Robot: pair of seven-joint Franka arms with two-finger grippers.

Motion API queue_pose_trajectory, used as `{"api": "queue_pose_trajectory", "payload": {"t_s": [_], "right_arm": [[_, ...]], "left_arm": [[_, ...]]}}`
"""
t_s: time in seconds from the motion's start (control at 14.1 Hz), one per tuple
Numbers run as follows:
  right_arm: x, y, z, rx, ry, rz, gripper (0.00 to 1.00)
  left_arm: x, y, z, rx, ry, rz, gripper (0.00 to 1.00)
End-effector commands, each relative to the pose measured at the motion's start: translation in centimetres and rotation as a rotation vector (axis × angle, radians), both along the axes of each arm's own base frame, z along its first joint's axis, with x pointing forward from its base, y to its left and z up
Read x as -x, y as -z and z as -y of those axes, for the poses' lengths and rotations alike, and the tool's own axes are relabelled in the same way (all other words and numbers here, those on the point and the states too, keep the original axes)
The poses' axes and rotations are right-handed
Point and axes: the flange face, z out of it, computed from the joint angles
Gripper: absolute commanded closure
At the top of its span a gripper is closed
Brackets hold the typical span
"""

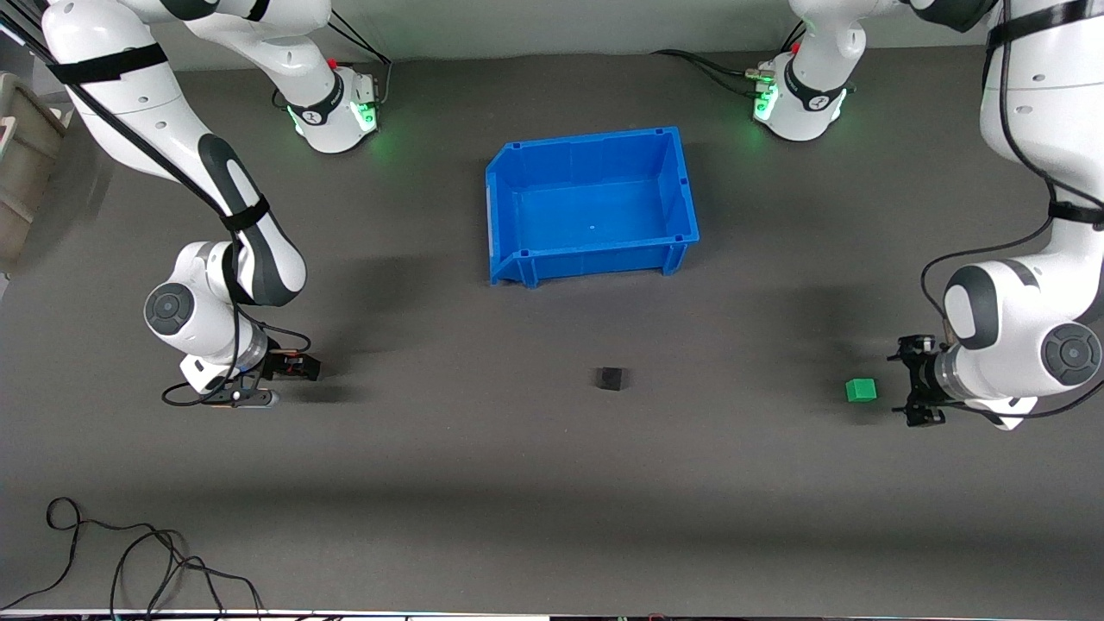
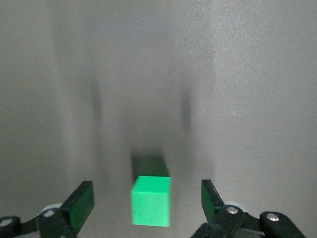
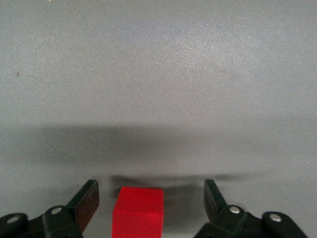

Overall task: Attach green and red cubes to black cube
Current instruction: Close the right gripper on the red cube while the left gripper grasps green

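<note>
In the front view my left gripper's fingers stop short of the green cube, so it is too early to close on the cube; I should lower the gripper about 5 cm first.
The black cube sits on the dark table, nearer the front camera than the blue bin. The green cube lies toward the left arm's end of the table. My left gripper is low beside it and open. In the left wrist view the green cube stands beyond the tips of the spread fingers, untouched. My right gripper is low at the right arm's end and open. In the right wrist view the red cube stands between its spread fingers, untouched. The red cube is hidden in the front view.
The blue bin stands empty at the table's middle, nearer the robots' bases. Loose black cables lie near the front edge at the right arm's end. A beige box stands off the table at that end.
</note>
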Motion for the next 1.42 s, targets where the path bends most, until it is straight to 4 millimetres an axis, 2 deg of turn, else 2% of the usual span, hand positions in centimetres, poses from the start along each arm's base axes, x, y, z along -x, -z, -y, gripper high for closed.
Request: {"api": "queue_pose_trajectory", "payload": {"t_s": [0.0,0.14,0.5,0.64,0.78,1.07,1.14,1.28,1.35], "right_arm": [[0.0,0.1,-0.4,-0.007,0.024,0.004,0.09],[0.1,0.5,-0.4,-0.007,0.025,-0.007,0.09],[0.3,0.8,-0.8,-0.01,0.023,-0.015,0.14],[0.3,0.8,-0.9,-0.011,0.021,-0.015,0.17],[0.3,0.8,-0.9,-0.012,0.023,-0.015,0.22],[0.3,0.8,-1.0,-0.012,0.021,-0.015,0.49],[0.3,0.8,-1.0,-0.012,0.02,-0.017,0.6],[0.2,0.6,-1.1,-0.013,0.02,-0.014,0.85],[0.3,0.5,-1.1,-0.014,0.019,-0.02,1.0]], "left_arm": [[-1.2,1.6,1.1,-0.001,-0.1,0.021,0.04],[-0.8,3.9,3.0,-0.008,-0.078,0.028,0.04],[-0.8,4.3,1.6,-0.027,-0.049,0.042,0.06],[-0.6,4.5,1.2,-0.022,0.015,0.04,0.04],[-0.2,4.9,1.2,-0.02,0.036,0.028,0.08],[0.3,5.3,2.2,-0.017,0.058,0.009,0.1],[0.4,5.2,2.3,-0.015,0.071,0.006,0.12],[0.4,4.7,2.5,-0.013,0.076,0.005,0.38],[0.4,4.7,2.4,-0.013,0.074,0.005,0.6]]}}
